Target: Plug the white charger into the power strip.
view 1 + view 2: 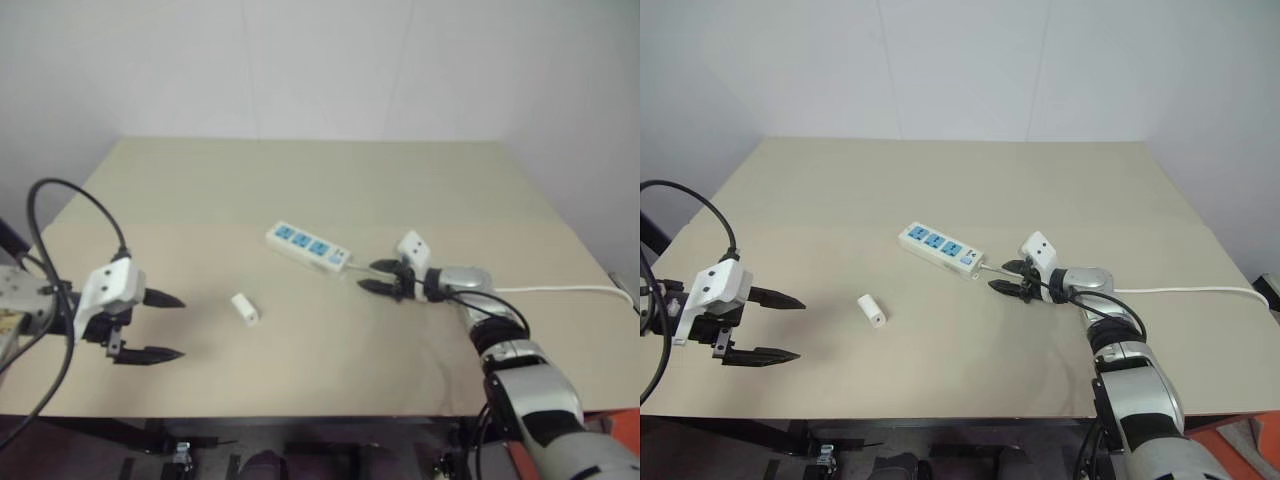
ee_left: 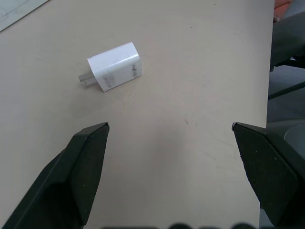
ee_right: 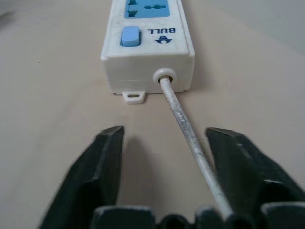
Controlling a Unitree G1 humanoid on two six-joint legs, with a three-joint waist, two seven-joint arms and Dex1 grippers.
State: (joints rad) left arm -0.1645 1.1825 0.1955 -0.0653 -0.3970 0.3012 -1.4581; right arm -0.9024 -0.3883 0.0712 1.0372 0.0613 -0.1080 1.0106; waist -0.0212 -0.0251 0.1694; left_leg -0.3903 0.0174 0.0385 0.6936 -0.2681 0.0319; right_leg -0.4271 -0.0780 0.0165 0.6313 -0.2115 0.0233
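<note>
The power strip point(image 1: 308, 247) is long but narrow across. Next, my right gripper grabs its switch end point(image 1: 337, 258) by the power strip's flat, facing sides.
The white charger point(image 1: 245, 309) lies on its side on the beige table point(image 1: 300, 180), its prongs showing in the left wrist view point(image 2: 114, 67). My left gripper point(image 1: 182, 326) hovers open to the left of it, a short way off, with nothing between its fingers. The power strip point(image 1: 308, 247) lies flat at the table's middle, blue socket faces up. My right gripper point(image 1: 367, 276) is low at the strip's switch end point(image 3: 147, 43). Its fingers stand apart on either side of the thin white cord point(image 3: 183, 119), not pressing it.
The cord point(image 1: 560, 290) runs from the strip along the table to the right edge, beside my right forearm. A black cable point(image 1: 75, 200) loops above my left wrist. Bare tabletop stretches behind the strip to the wall.
</note>
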